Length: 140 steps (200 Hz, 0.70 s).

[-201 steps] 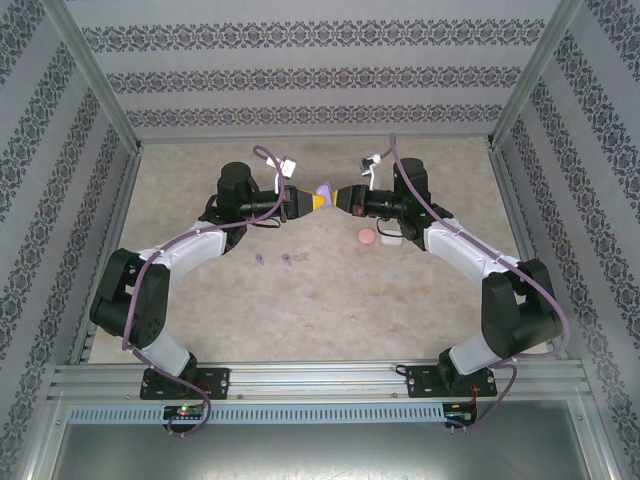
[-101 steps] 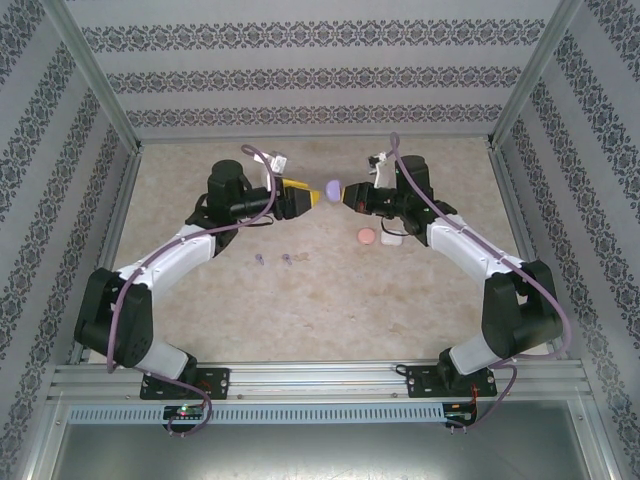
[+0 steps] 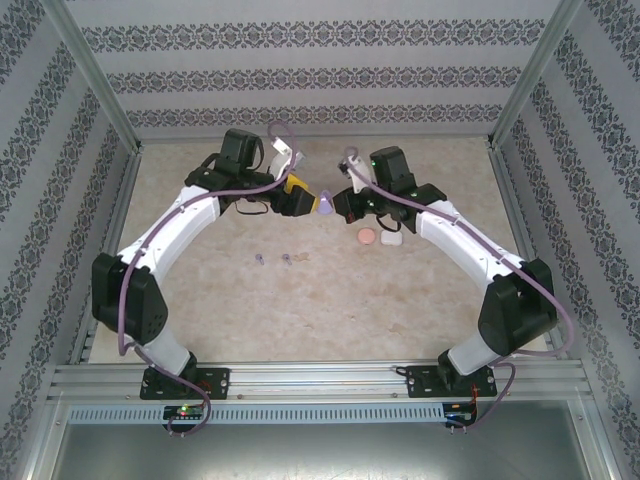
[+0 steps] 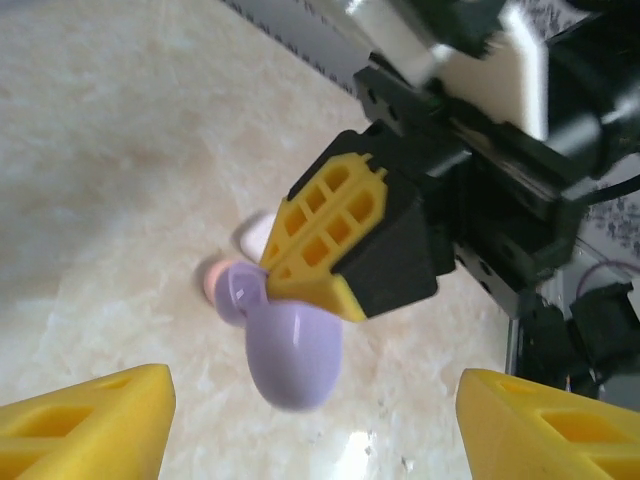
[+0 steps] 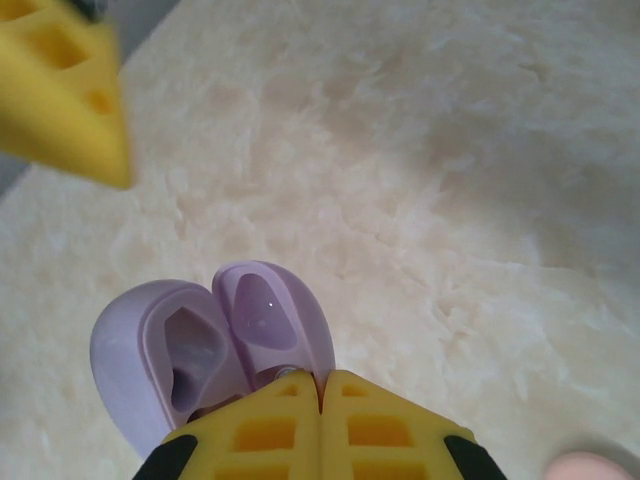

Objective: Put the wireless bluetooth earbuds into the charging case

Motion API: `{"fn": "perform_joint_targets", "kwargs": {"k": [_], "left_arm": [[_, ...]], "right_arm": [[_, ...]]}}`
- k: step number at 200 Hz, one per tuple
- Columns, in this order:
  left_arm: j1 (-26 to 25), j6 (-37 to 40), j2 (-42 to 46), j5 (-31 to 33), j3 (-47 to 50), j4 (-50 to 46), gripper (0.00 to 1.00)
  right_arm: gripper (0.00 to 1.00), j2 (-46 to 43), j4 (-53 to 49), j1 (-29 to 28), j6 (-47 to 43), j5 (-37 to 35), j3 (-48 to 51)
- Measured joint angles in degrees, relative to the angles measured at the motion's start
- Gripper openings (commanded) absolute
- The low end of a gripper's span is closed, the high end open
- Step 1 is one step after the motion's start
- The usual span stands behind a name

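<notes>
My left gripper grabs the purple charging case by its body (image 3: 325,205) (image 4: 294,357) next, so the lid and empty sockets stay free for the earbuds.
An open purple charging case (image 3: 325,207) hangs above the table, its two empty halves (image 5: 205,345) spread apart. My right gripper (image 3: 341,205) is shut on its hinge end (image 5: 321,385). In the left wrist view the case (image 4: 295,350) hangs from the right gripper's yellow fingers (image 4: 325,235). My left gripper (image 3: 303,200) faces it from the left, open (image 4: 315,400) and apart from it, with nothing between its fingers. Two tiny purple earbuds (image 3: 260,260) (image 3: 287,260) lie on the table nearer the arm bases.
A pink case (image 3: 367,237) and a white case (image 3: 390,239) lie on the table under the right arm. The pink case (image 4: 210,285) also sits behind the purple one in the left wrist view. Patterned walls and metal rails enclose the table.
My left gripper has opened and let go of the purple case. The right gripper has kept hold of it and swung it slightly nearer; both arms' elbows have shifted.
</notes>
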<state>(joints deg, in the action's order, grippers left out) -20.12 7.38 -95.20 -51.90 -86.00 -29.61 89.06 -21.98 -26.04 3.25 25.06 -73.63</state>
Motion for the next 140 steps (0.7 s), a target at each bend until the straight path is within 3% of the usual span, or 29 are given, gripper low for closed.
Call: {"fn": "perform_joint_targets", "kwargs": {"k": [58,140], "left_arm": [[0.0,11.2,-6.4,-3.4,-8.2,-18.7,0.66],[0.0,15.0,-10.3,-6.8,-10.3,-24.7,0.62]], "right_arm": [[0.00,0.7,-6.5,-1.2,-8.2,-3.0,-1.4],[0.00,0.7,-8.6,-3.9,-9.7,-3.0,-4.5]]}}
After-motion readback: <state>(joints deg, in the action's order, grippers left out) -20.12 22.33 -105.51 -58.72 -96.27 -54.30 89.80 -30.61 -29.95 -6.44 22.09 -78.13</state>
